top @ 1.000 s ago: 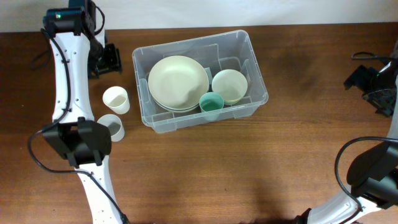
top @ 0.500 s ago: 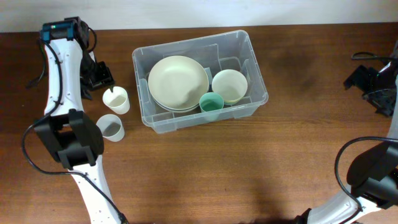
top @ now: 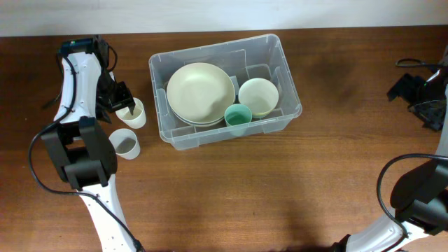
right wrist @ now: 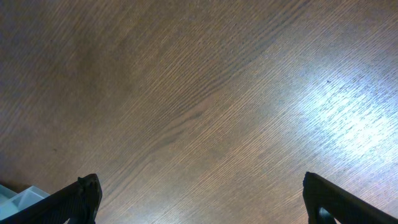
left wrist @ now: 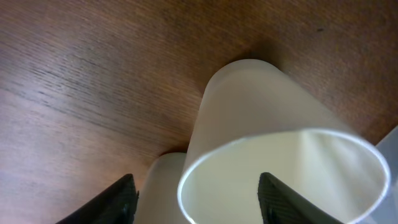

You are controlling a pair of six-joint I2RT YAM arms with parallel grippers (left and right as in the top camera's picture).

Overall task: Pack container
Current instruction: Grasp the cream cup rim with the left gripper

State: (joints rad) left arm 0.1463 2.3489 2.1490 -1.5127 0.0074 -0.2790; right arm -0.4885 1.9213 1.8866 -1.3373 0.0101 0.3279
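My left gripper should close on the cream cup now, because the fingers reach past the cream cup's near rim, inside its opening and along its outside.
The clear plastic container stands at the middle back of the table. It holds a large cream plate, a cream bowl and a teal cup. A cream cup stands left of the container, and a second whitish cup stands in front of it. My left gripper is open, with its fingers either side of the cream cup's rim. My right gripper is open and empty at the far right edge, over bare wood.
The second cup shows low in the left wrist view, just beside the cream cup. The container's corner shows at the lower left of the right wrist view. A dark cable lies at the far right.
My left gripper has come down and forward from the back left corner to the cream cup and now straddles its rim. The right arm has not moved.
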